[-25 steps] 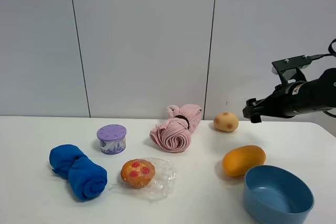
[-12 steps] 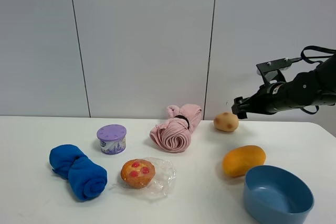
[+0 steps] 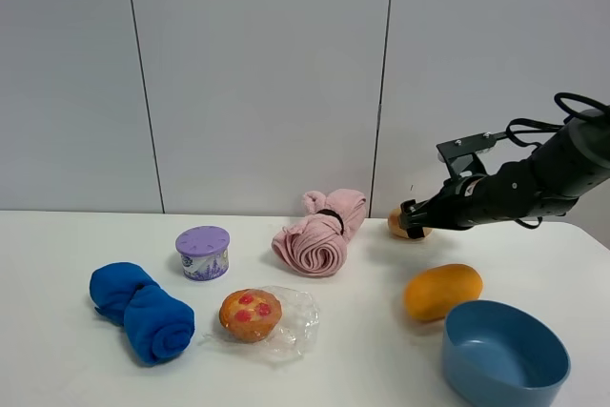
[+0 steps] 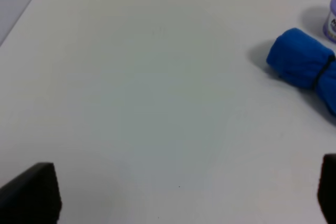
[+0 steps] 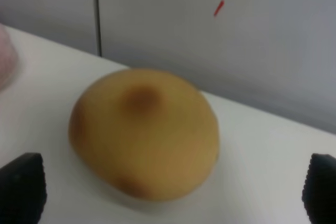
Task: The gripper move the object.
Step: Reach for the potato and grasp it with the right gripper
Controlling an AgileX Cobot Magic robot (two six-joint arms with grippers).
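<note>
The tan potato-like object beside the pink towel [image 3: 319, 238] has to go elsewhere, so the right gripper should next grab its rounded middle [image 3: 397, 224].
The tan potato-like object [image 3: 393, 224] with reddish-brown spots lies at the back of the white table, right of the pink towel. My right gripper [image 3: 412, 220] has reached it from the right and partly covers it. In the right wrist view the object [image 5: 144, 132] fills the middle, and the right gripper [image 5: 170, 190] is open with one fingertip [image 5: 21, 187] on each side of it, not touching. My left gripper [image 4: 178, 195] is open and empty over bare table; it does not show in the exterior view.
A smooth orange oval [image 3: 443, 291] and a blue bowl [image 3: 505, 355] sit in front of the object. A pink rolled towel [image 3: 319, 233], purple can [image 3: 202, 253], muffin on plastic [image 3: 251, 315] and blue rolled towel [image 3: 141, 310] [image 4: 302, 66] lie to the left.
My right arm has moved left and down, from well right of the object to right at it, jaws open. Nothing on the table has moved.
</note>
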